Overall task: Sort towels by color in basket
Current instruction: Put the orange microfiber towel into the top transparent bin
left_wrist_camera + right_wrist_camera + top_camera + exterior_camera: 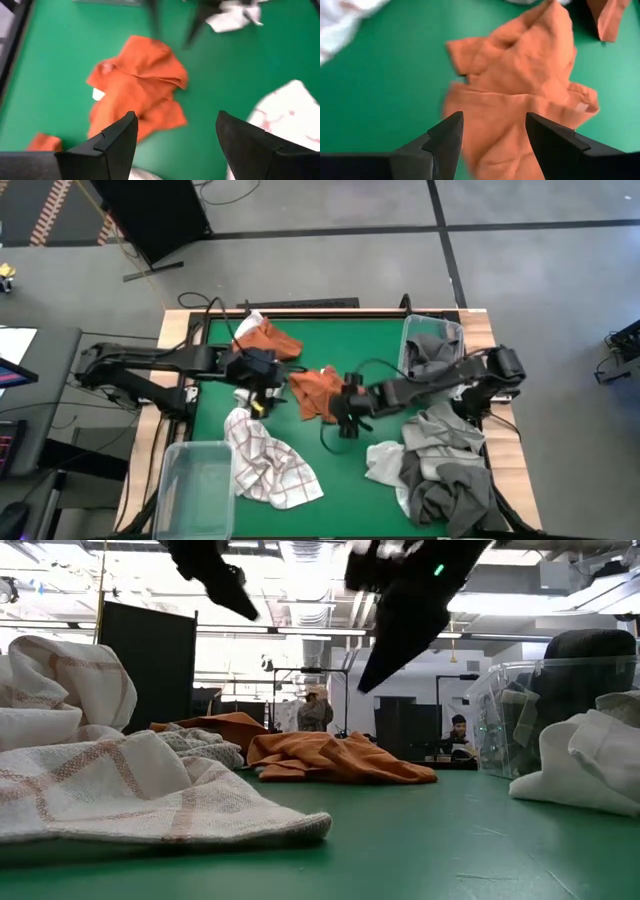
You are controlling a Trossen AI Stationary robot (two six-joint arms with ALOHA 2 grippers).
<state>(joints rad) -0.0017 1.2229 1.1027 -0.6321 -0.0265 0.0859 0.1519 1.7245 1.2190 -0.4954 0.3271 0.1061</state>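
Observation:
The rust-orange towel needs to go into the clear basket with grey towels, so my right gripper should grab the towel by its bunched middle (316, 391) (502, 102) next.
A rust-orange towel (314, 392) lies crumpled on the green table between both grippers; it also shows in the low view (340, 758). My left gripper (262, 390) hovers open just left of it, with the towel (140, 95) ahead of the fingers (175, 117). My right gripper (348, 418) hovers open at the towel's right near side, directly over the cloth (520, 95), fingers apart (495, 117). A second orange towel (268, 338) lies near the far edge. A white checked towel (268, 462) is spread on the near left.
A clear basket (432, 330) at the far right holds grey towels. A heap of grey and white towels (440, 470) covers the near right. An empty clear bin (195, 490) stands at the near left. Bare green table (345, 480) lies between the checked towel and the heap.

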